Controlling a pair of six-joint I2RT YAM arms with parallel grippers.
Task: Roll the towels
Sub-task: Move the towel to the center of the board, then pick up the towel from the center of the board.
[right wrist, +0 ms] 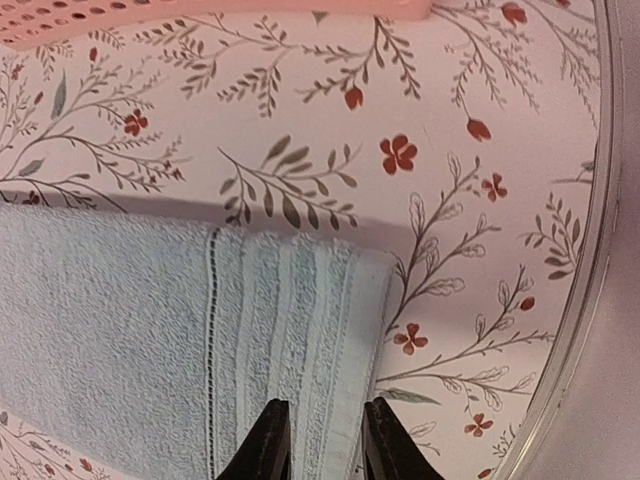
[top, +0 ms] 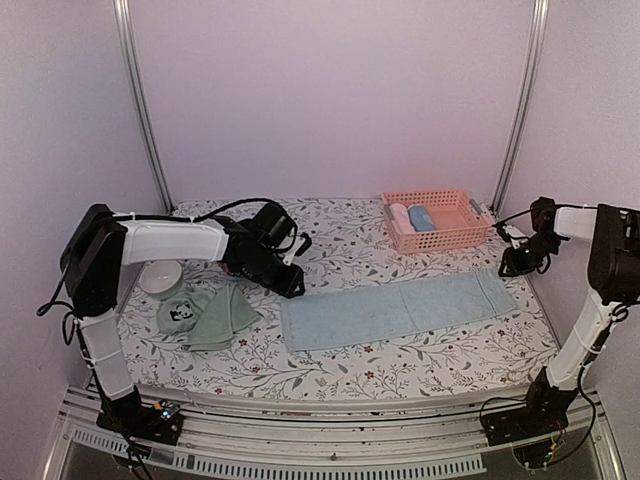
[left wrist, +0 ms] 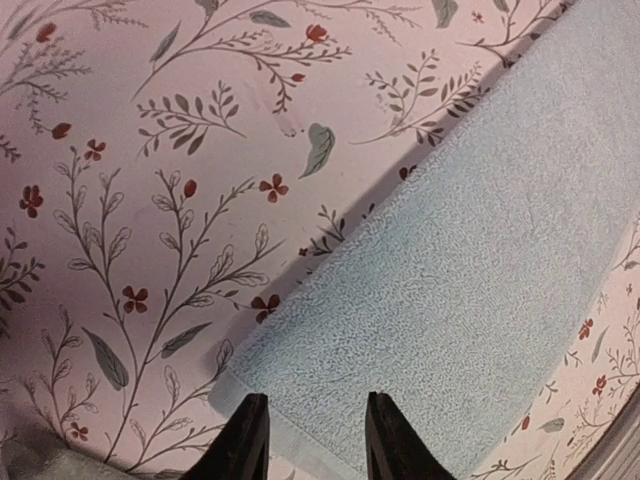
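Note:
The light blue towel (top: 400, 310) should be grabbed next by its striped hem with my right gripper, which should then fold that end over for rolling.
A light blue towel (top: 400, 310) lies flat and stretched out across the middle of the floral table. My left gripper (top: 290, 283) hovers open and empty over its left end; in the left wrist view the gripper (left wrist: 316, 430) frames the towel's corner (left wrist: 450, 290). My right gripper (top: 515, 265) is open and empty above the towel's right end; in the right wrist view the gripper (right wrist: 318, 435) frames the striped hem (right wrist: 300, 330). A crumpled green towel (top: 205, 315) with a panda print lies at the left.
A pink basket (top: 437, 222) at the back right holds two rolled towels, one pink and one blue. A white round object (top: 160, 279) sits at the left behind the green towel. The table's right rim (right wrist: 575, 300) runs close to my right gripper.

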